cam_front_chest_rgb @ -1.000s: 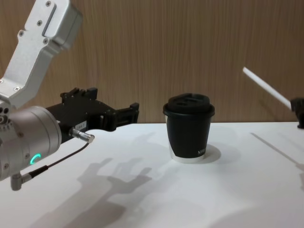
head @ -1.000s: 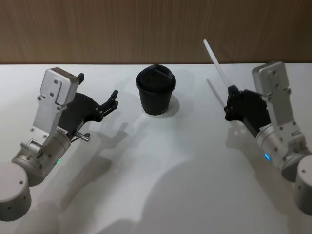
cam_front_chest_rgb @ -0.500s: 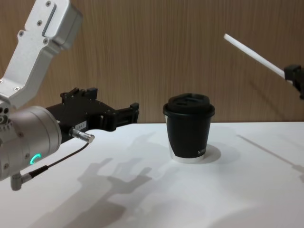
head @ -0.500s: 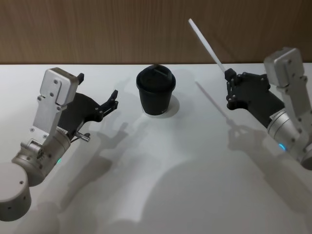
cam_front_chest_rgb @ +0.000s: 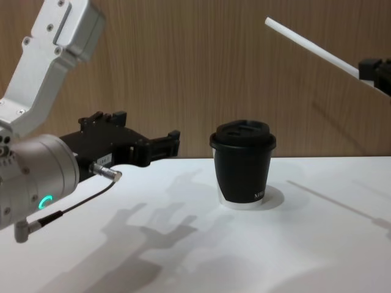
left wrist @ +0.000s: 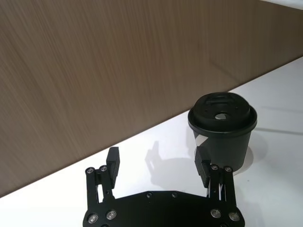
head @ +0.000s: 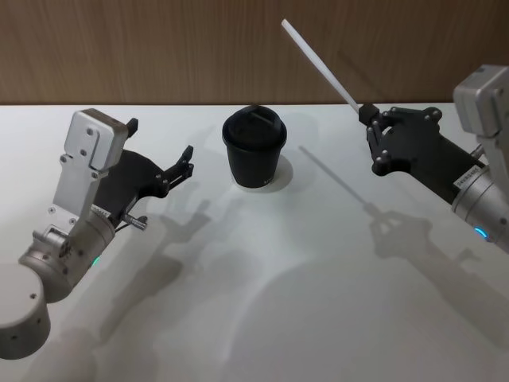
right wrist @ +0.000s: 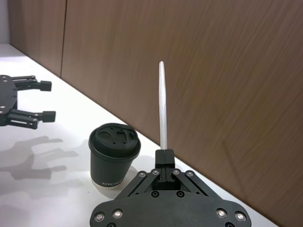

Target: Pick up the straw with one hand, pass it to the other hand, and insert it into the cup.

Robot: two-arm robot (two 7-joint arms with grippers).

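The left gripper reaches out and grabs the white straw by its free upper part (head: 300, 40) (right wrist: 162, 82) next, since the right gripper's fingers cover the straw's lower end.
A long white straw (head: 320, 64) (cam_front_chest_rgb: 311, 47) (right wrist: 162, 106) slants up and toward the cup, its lower end pinched in my right gripper (head: 366, 113) (right wrist: 164, 156) (cam_front_chest_rgb: 366, 68). That gripper hangs in the air to the right of the cup, well above the table. The black cup (head: 254, 147) (cam_front_chest_rgb: 242, 165) (left wrist: 222, 130) (right wrist: 113, 156) with its domed lid stands upright at the table's middle back. My left gripper (head: 161, 138) (left wrist: 156, 161) (cam_front_chest_rgb: 146, 128) hovers left of the cup, open and holding nothing, its fingers pointing toward the cup.
The white table (head: 262, 278) runs back to a brown wood-grain wall (head: 159, 48). A thin black cable (cam_front_chest_rgb: 73, 204) loops from the left wrist. Shadows of both arms fall on the tabletop.
My right gripper has risen and moved left toward the cup with the straw; the straw's free end now sits higher and further left. The left arm and the cup have not moved.
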